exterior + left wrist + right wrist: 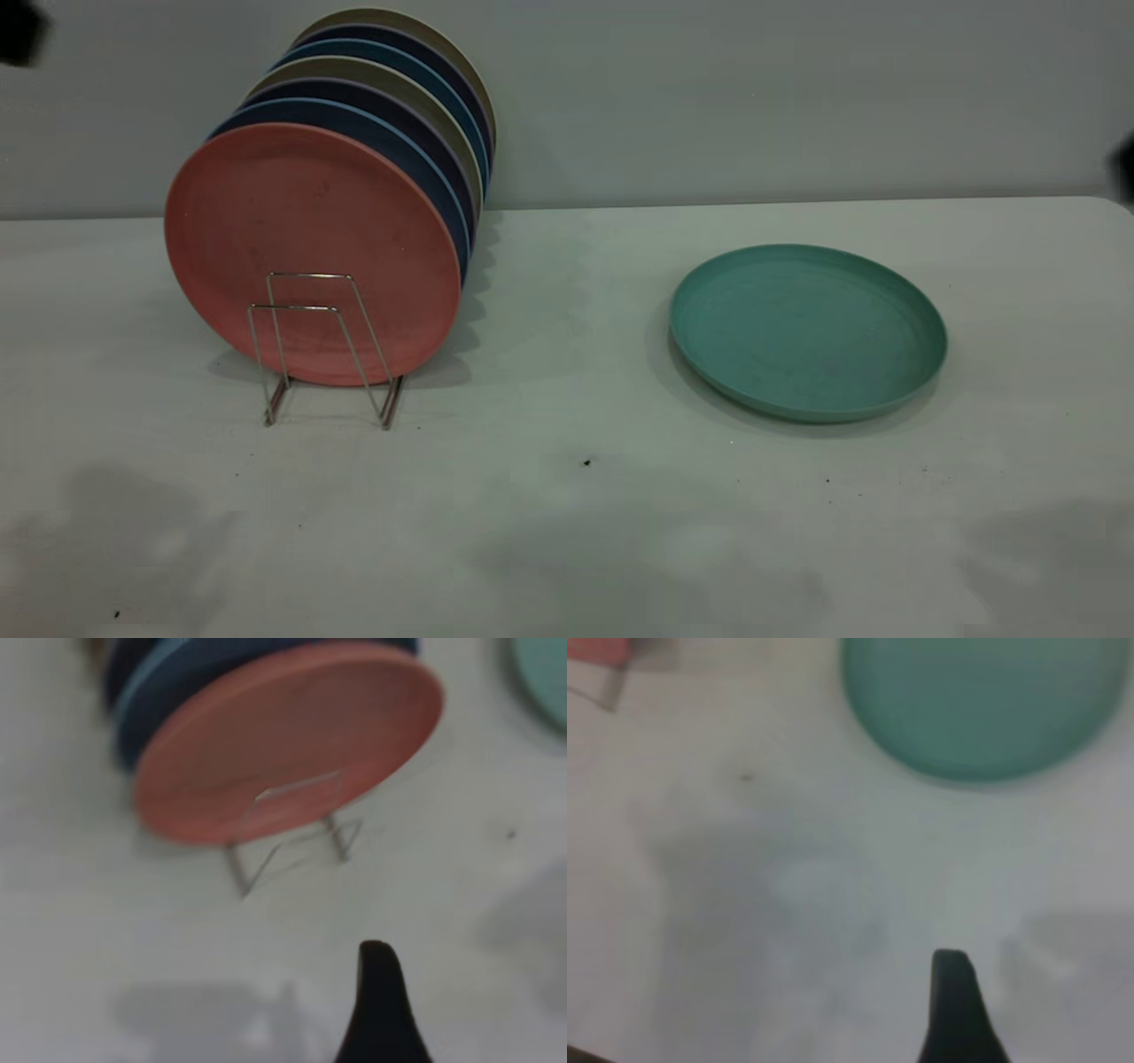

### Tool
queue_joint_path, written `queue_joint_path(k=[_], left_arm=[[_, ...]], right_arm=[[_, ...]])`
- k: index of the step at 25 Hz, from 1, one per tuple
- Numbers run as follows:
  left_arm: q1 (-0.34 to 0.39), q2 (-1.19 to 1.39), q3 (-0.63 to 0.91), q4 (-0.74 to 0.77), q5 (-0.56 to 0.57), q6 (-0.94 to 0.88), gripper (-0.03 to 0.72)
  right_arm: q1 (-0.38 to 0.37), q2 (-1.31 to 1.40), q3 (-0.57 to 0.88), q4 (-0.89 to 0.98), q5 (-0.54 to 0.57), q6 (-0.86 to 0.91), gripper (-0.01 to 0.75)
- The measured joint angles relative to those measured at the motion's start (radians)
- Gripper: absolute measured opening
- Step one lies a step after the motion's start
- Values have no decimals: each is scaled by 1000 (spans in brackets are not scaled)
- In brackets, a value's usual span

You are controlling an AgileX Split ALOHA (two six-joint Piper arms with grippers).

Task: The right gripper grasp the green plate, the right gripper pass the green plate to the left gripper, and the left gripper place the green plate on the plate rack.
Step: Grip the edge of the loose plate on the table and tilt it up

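Observation:
My right gripper will grab the green plate by its rim (pixel 819 416) next, to pass the plate over for the plate rack (pixel 323 350).
The green plate (pixel 806 332) lies flat on the white table, right of centre; it also shows in the right wrist view (pixel 983 700) and at the edge of the left wrist view (pixel 545 678). The wire plate rack (pixel 323 350) stands at the left, its two front loops free (pixel 292 828). Of my left gripper (pixel 381 992) only a black tip shows, held above the table in front of the rack. Of my right gripper (pixel 957 1001) only a black tip shows, above the bare table and apart from the green plate. Neither touches anything.
A salmon-pink plate (pixel 310 252) stands upright at the front of the rack, with several dark blue and beige plates (pixel 416 106) behind it. Dark arm parts show at the far upper left (pixel 18 31) and the right edge (pixel 1125 168). A grey wall is behind the table.

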Motion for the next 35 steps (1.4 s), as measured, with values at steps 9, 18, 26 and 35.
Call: queue_joint_path(k=[9,18,26,35], left_arm=[[-106,319,-104,-416,-35,334,555],[-319,587,-210,-583,-142,398,555],[-412,691,-215,-675,-226,442,555],[-418,709,-215,-711,-272,443,555]], right_arm=[[0,393,-144,357,-38,-303,513],[-90,719,-367,394,4,-317,513],[-214,945,-543,410,81,-317,499],[-217,1123,-708,444,113,-331,492]])
